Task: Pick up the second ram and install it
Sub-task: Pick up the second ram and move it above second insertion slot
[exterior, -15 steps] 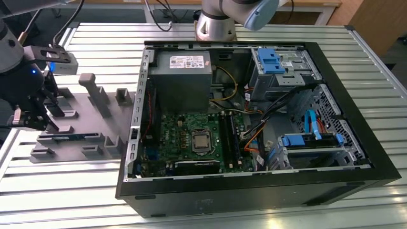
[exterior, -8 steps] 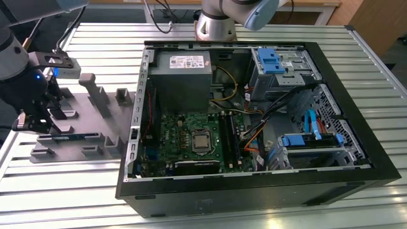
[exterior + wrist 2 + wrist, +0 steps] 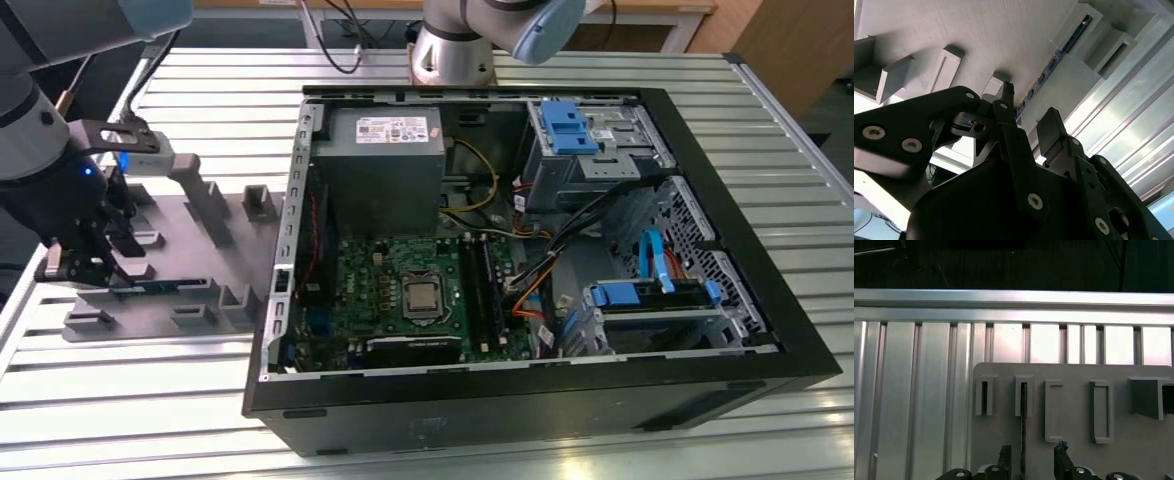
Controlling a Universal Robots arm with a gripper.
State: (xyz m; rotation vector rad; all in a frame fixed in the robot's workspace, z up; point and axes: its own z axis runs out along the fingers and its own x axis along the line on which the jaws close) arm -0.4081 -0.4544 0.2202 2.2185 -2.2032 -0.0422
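Note:
My gripper grabs the ram by its bare part outside the slot block (image 3: 1023,457) next, since the sides of the slot block hug one end of the ram.
The second ram (image 3: 1023,430) stands on edge in a slot of the grey holder tray (image 3: 1074,410), a thin dark stick seen edge-on. In the second wrist view the ram (image 3: 1064,50) runs along the tray's raised blocks. My gripper (image 3: 1032,452) is open, with one fingertip (image 3: 1004,455) on each side of the ram's near end; the stick sits closer to that fingertip than to the other. In the exterior view the gripper (image 3: 83,268) hangs low over the tray (image 3: 214,270) at the exterior view's left, with the ram (image 3: 150,287) beside it.
The open black computer case (image 3: 534,390) lies to the exterior view's right of the tray. Inside it are the green motherboard (image 3: 387,290) with long black slots (image 3: 474,285), a grey power-supply box (image 3: 380,150) and blue drive brackets (image 3: 567,125). Everything rests on a ribbed metal table (image 3: 120,400).

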